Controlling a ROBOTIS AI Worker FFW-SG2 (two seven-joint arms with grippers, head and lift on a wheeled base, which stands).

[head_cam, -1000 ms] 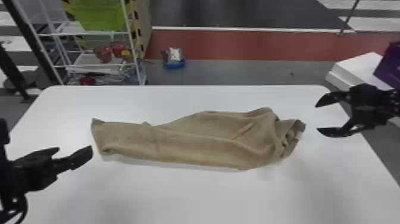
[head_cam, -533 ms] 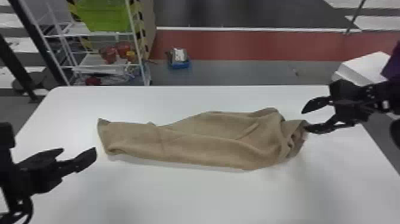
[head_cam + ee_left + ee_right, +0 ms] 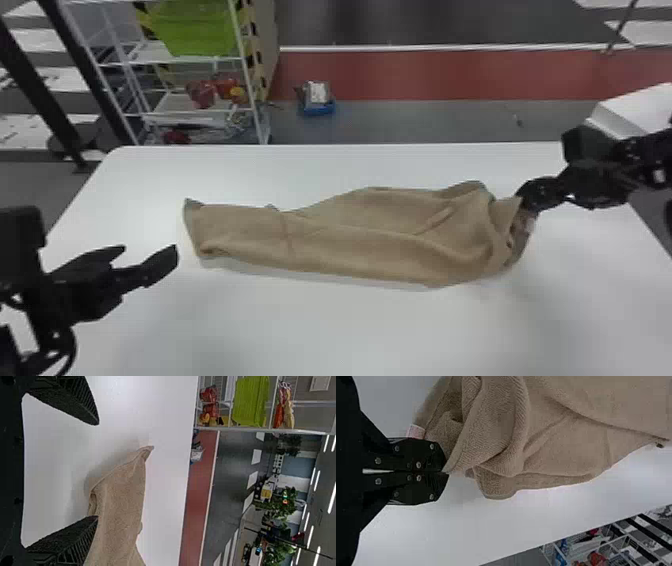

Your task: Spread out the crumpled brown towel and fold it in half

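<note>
The towel's long body [image 3: 340, 240] lies slack on the tabletop. Next, my left gripper grabs the towel by its near edge, close to the left end, to spread the towel out.
The brown towel [image 3: 350, 235] lies crumpled and elongated across the white table, bunched at its right end. At that end, in the head view, my right gripper [image 3: 525, 200] is shut on a corner of it. The right wrist view has the right gripper [image 3: 446, 471] with its fingers together at the tip of a towel [image 3: 558, 435] fold. My left gripper [image 3: 150, 255] stands open over the table, left of the towel's left end and not touching it. In the left wrist view, the left gripper [image 3: 97, 471] has its fingers wide apart, the towel [image 3: 123, 502] beyond them.
The white table [image 3: 320, 330] carries the towel. Behind its far left edge stands a white rack [image 3: 190, 112] with a green bin [image 3: 195, 27]. A blue container [image 3: 318, 107] is on the floor behind, and a white box [image 3: 635, 112] is at the far right.
My right gripper has moved left onto the towel's right end and gone from open to shut on its corner. The head view has shifted slightly. The left gripper remains open beside the towel.
</note>
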